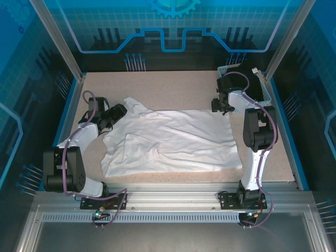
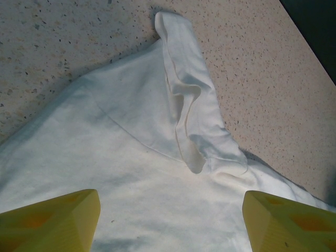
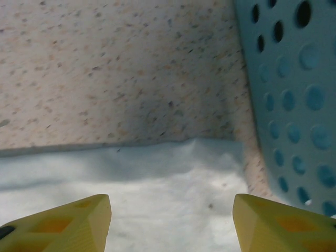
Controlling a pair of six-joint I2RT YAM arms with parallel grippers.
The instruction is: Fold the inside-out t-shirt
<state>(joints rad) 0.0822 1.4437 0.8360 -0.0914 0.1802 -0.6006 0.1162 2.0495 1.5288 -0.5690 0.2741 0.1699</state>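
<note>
I should next grab the t-shirt's far corner beside the basket with my right gripper. Then my right gripper will fold the far edge of the t-shirt toward the near side of the t-shirt.
The white inside-out t-shirt lies spread and wrinkled across the middle of the table. Its far left part runs up into a folded sleeve. My left gripper hovers at that far left corner, open, its yellow fingers wide apart over the cloth with nothing between them. Over the shirt's far right corner my right gripper is open too, with the yellow fingers apart above the fabric edge.
A pale blue perforated basket stands right beside the shirt's far right corner, at the table's right rear. Bare speckled tabletop lies behind the shirt. Blue rails border the table's left and right sides.
</note>
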